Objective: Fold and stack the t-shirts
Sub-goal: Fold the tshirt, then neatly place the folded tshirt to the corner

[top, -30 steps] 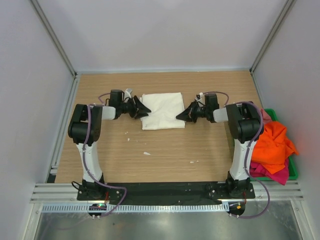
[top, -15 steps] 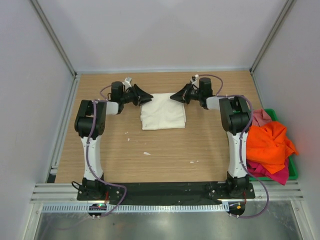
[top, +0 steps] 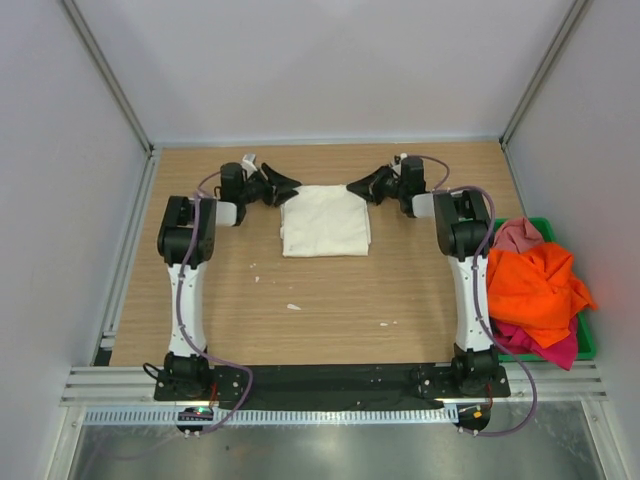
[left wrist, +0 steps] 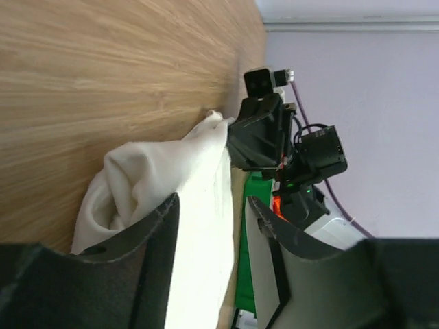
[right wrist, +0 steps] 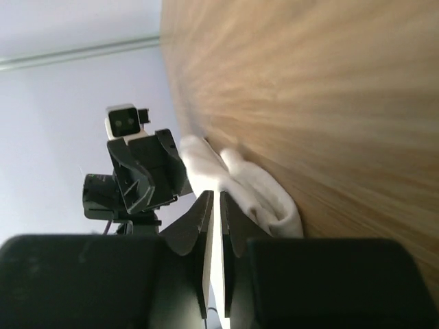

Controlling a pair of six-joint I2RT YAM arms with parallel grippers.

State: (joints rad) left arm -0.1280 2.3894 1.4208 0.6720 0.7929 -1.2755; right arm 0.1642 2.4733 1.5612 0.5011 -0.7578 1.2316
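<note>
My left gripper grips the cream-white t-shirt by its far corner away from the bin next, to draw the shirt aside, still folded, for stacking.
The cream-white t-shirt [top: 325, 222] lies folded into a rectangle at the far middle of the table. My left gripper [top: 284, 187] is at its far left corner, jaws open, and the left wrist view shows the cloth [left wrist: 158, 171] lying between the open jaws of that gripper [left wrist: 212, 200]. My right gripper [top: 357, 187] is at the far right corner. In the right wrist view its jaws [right wrist: 217, 195] are closed to a thin slit with white cloth [right wrist: 260, 199] in it. The orange [top: 535, 285], dusty pink [top: 516, 236] and magenta [top: 548, 347] t-shirts are heaped at the right.
The heap sits in a green bin [top: 585, 345] at the table's right edge. Small white specks [top: 293, 306] lie on the wooden table [top: 330, 300]. Grey walls close in the left, far and right sides.
Both grippers moved from the shirt's middle sides to its far corners. Both look about as wide now as half a second ago.
</note>
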